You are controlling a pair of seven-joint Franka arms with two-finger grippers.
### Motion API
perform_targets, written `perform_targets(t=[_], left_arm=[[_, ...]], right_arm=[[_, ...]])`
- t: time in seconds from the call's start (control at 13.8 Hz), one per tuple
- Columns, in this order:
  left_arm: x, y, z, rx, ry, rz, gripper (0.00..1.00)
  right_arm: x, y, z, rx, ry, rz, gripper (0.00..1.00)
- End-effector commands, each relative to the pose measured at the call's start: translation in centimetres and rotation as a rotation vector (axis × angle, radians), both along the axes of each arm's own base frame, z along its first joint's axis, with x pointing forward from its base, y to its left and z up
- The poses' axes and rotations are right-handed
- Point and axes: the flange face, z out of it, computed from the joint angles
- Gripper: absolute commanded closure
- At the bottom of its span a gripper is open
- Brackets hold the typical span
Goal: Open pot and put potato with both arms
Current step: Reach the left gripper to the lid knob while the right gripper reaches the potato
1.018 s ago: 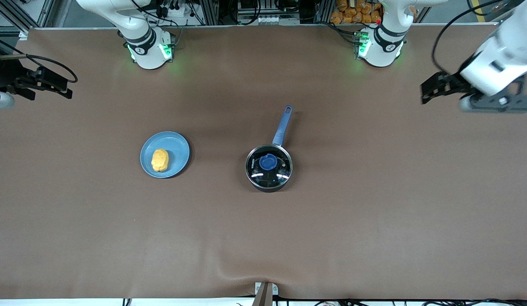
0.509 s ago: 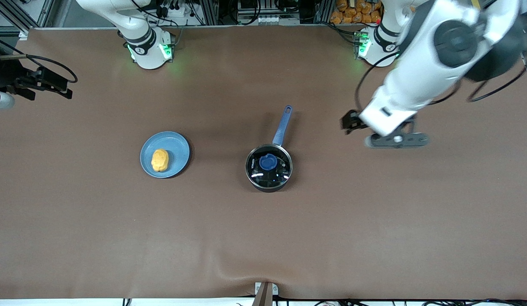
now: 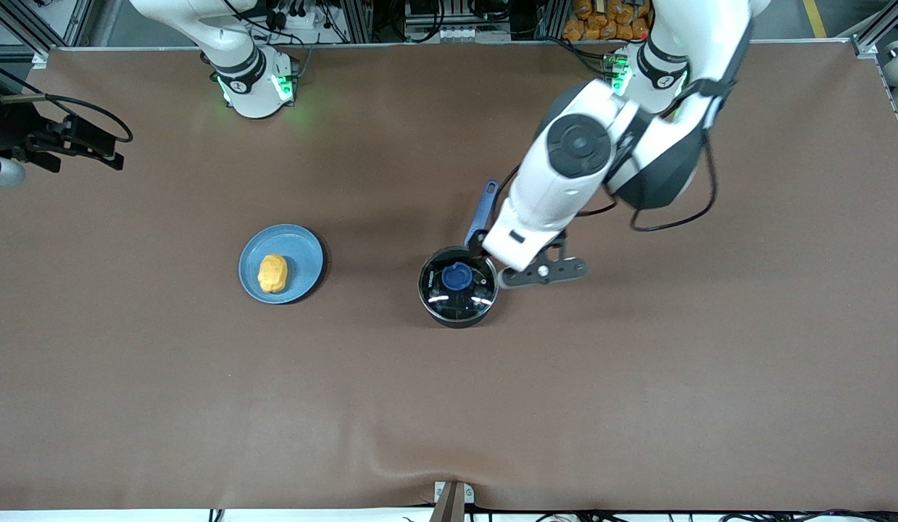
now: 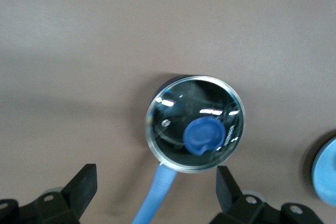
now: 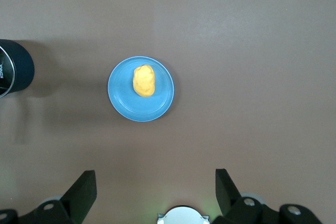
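Observation:
I will grab the glass lid by its blue knob [image 3: 456,276] with my left gripper next. That will open the pot for the potato [image 3: 272,273].
The black pot [image 3: 458,288] stands mid-table with its glass lid and blue knob [image 3: 456,276] on, and its blue handle [image 3: 482,214] points toward the robots' bases. The potato [image 3: 272,273] lies on a light-blue plate [image 3: 304,250] toward the right arm's end. My left gripper [image 4: 156,188] is open and empty above the pot's handle [image 4: 157,192], with the lid [image 4: 195,123] just ahead. In the front view the left arm [image 3: 550,188] covers only a small part of the handle. My right gripper [image 5: 156,190] is open and empty, waiting high above the table. Its view shows the potato [image 5: 144,81] far below.
The plate [image 5: 160,100] and the pot's side [image 5: 13,74] also show in the right wrist view. The right arm's hand [image 3: 93,145] hangs at the table's edge at its own end. Bare brown table surrounds the pot and plate.
My left arm has swung in from its end of the table to over the pot's handle. The right arm, pot and potato have not moved.

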Motion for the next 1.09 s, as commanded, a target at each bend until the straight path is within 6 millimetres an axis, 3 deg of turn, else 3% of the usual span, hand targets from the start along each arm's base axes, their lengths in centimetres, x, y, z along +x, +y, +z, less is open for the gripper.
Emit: perform_targets(t=[0.0, 0.07, 0.15, 0.29, 0.51, 0.8, 1.02], left_arm=[[0.5, -3.7, -3.2, 0.058, -0.048, 0.049, 0.0], [0.0, -4.9, -4.7, 0.098, -0.067, 0.048, 0.0], [-0.2, -5.6, -4.7, 0.102, -0.106, 0.046, 0.0], [-0.3, -6.6, -7.1, 0.089, -0.11, 0.095, 0.0], [-0.7, -7.7, -8.9, 0.085, -0.112, 0.119, 0.0], [-0.9, -8.0, -11.5, 0.102, -0.095, 0.122, 0.0], [-1.0, -8.1, -12.1, 0.103, -0.089, 0.131, 0.0]], right_arm=[[0.3, 0.1, -1.3, 0.015, -0.01, 0.01, 0.0], [0.6, 0.3, -2.4, 0.015, -0.012, 0.012, 0.0], [0.9, 0.5, -3.6, 0.015, -0.016, 0.013, 0.0], [1.4, 0.9, -6.0, 0.015, -0.028, 0.015, 0.0], [2.1, 1.8, -9.1, 0.015, -0.057, 0.025, 0.0], [2.4, 3.3, -13.9, 0.013, -0.078, 0.04, 0.0], [2.3, 4.5, -19.0, 0.008, -0.063, 0.05, 0.0]])
